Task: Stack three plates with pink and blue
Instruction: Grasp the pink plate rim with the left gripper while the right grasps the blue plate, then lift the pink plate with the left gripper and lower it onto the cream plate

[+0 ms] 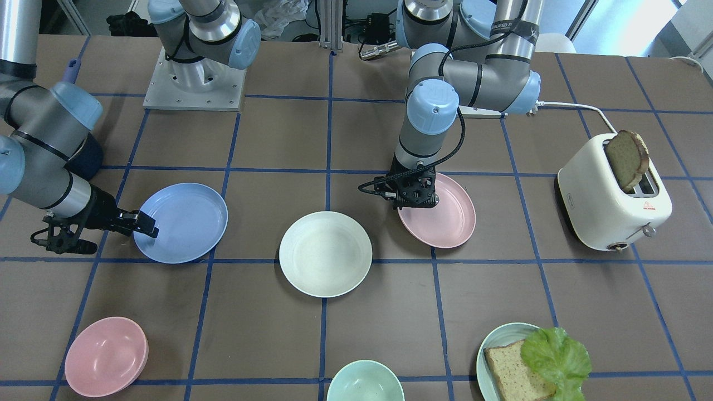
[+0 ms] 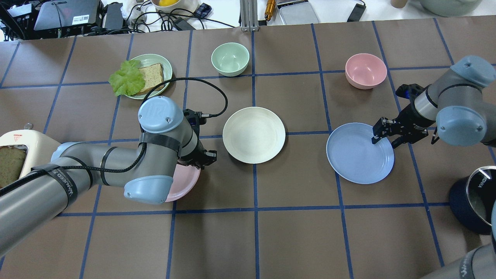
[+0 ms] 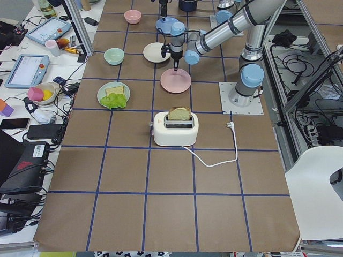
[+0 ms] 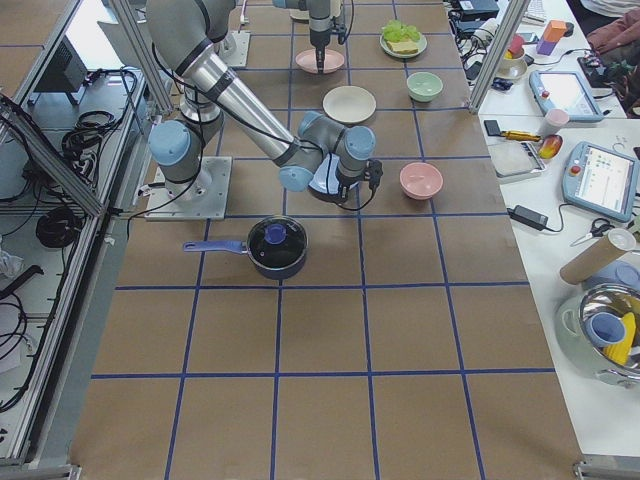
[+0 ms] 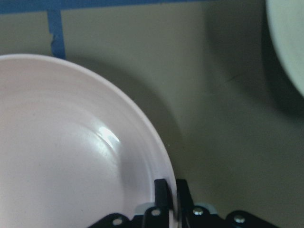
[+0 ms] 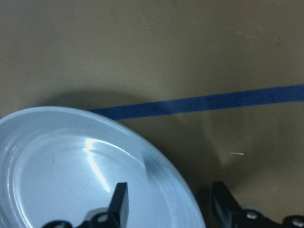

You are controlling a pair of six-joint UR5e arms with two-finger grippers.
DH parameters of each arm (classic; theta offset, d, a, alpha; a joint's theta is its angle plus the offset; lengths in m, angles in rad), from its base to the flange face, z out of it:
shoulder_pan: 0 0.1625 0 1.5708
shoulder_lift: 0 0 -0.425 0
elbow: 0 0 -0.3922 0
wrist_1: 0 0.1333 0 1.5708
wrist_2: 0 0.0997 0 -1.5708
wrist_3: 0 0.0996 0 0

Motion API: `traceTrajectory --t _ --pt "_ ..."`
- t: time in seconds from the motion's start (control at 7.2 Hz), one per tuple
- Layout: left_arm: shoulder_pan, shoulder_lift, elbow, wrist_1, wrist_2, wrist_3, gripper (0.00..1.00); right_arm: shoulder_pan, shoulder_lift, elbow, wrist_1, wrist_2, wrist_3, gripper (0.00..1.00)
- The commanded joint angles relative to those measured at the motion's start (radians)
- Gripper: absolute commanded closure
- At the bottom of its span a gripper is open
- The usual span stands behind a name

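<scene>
I will grab the periwinkle blue plate (image 2: 358,155) by its rim with my right gripper next, to stack it with the pink one.
The cream-white plate (image 2: 254,134) lies flat at the table's middle. The dusty pink plate (image 2: 182,182) lies to its left, partly under my left arm. My left gripper (image 2: 205,158) points down at the plate's rim nearest the white plate. In the left wrist view its fingers (image 5: 161,190) are pinched on the rim of the pink plate (image 5: 61,152). The periwinkle blue plate (image 2: 358,155) lies to the right. My right gripper (image 2: 387,135) is open. In the right wrist view one finger (image 6: 121,199) is over the blue plate (image 6: 71,180) and the other is outside its rim.
A pink bowl (image 2: 365,70) and a mint bowl (image 2: 230,58) stand at the far side. A mint plate with bread and lettuce (image 2: 143,75) is far left. A white toaster (image 1: 613,195) holds a bread slice. A dark lidded pot (image 2: 474,197) stands near my right arm.
</scene>
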Motion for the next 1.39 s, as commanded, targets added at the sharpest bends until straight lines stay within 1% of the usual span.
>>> traceTrajectory --t 0.0,0.28,0.56,0.69,0.83,0.97,1.11,1.25 --pt "-0.055 -0.041 0.230 -0.151 -0.018 -0.153 1.00 0.000 0.000 0.001 0.007 -0.006 -0.003 0.71" --pt "-0.153 -0.146 0.426 -0.207 -0.024 -0.314 1.00 -0.013 -0.003 -0.001 0.010 -0.012 -0.019 0.98" --pt "-0.257 -0.293 0.622 -0.222 -0.024 -0.509 1.00 -0.014 -0.012 -0.010 0.048 -0.020 -0.028 1.00" --pt "-0.290 -0.346 0.699 -0.312 -0.010 -0.531 1.00 -0.014 -0.019 -0.034 0.079 -0.022 -0.027 1.00" --pt "-0.296 -0.377 0.726 -0.339 0.017 -0.525 1.00 -0.014 -0.023 -0.081 0.143 -0.022 -0.027 1.00" --pt "-0.298 -0.394 0.725 -0.340 0.022 -0.522 1.00 -0.014 -0.023 -0.143 0.214 -0.023 -0.028 1.00" --pt "-0.299 -0.407 0.728 -0.342 0.024 -0.537 1.00 -0.013 -0.020 -0.186 0.255 -0.025 -0.030 1.00" --pt "-0.304 -0.421 0.726 -0.347 0.024 -0.537 1.00 -0.013 -0.017 -0.200 0.260 -0.023 -0.039 1.00"
